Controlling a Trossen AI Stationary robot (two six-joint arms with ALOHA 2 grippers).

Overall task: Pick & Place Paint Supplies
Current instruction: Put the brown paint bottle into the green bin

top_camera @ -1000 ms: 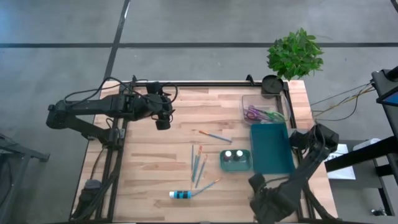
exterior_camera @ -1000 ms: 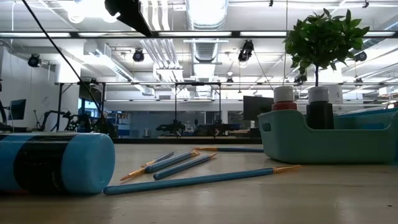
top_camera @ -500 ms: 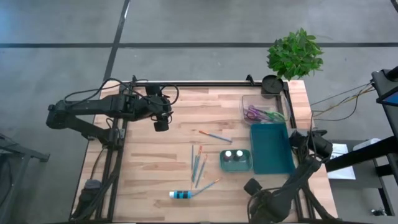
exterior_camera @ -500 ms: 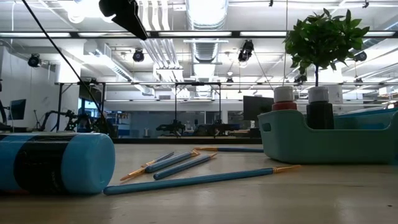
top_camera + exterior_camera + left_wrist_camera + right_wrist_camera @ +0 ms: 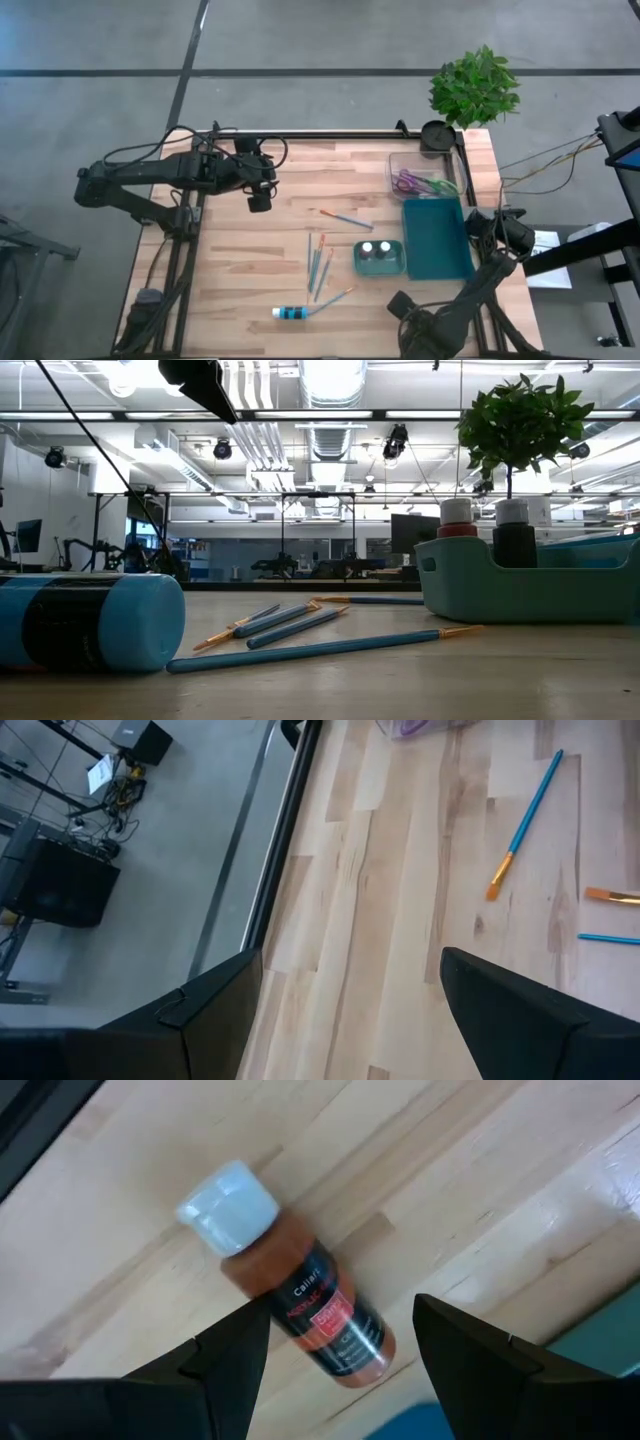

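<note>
I will next use my right gripper to pick up the brown paint bottle by its labelled body (image 5: 332, 1313), so that I can stand it in the small teal bin.
Several blue-handled paintbrushes (image 5: 318, 262) lie flat mid-table, with one more (image 5: 347, 218) farther back and one (image 5: 335, 298) nearer. A blue paint tube (image 5: 290, 313) lies on its side near the front edge. The small teal bin (image 5: 379, 266) holds two capped bottles. A brown paint bottle (image 5: 300, 1295) with a white cap lies on its side on the wood, and my open right gripper (image 5: 340, 1302) hovers over it with a finger on either side, apart from it. In the high view my right gripper (image 5: 398, 302) hides that bottle. My open left gripper (image 5: 259, 203) hangs over bare wood far left.
A large teal tray (image 5: 435, 238) sits right of the small teal bin. Behind it stand a clear box with purple scissors (image 5: 420, 182), a black cup (image 5: 437, 133) and a potted plant (image 5: 475, 85). Bare wood (image 5: 240, 270) lies to the left.
My right arm has swung a little toward the table's near-left, bringing its gripper lower. My left gripper has barely shifted. The supplies have stayed where they were.
</note>
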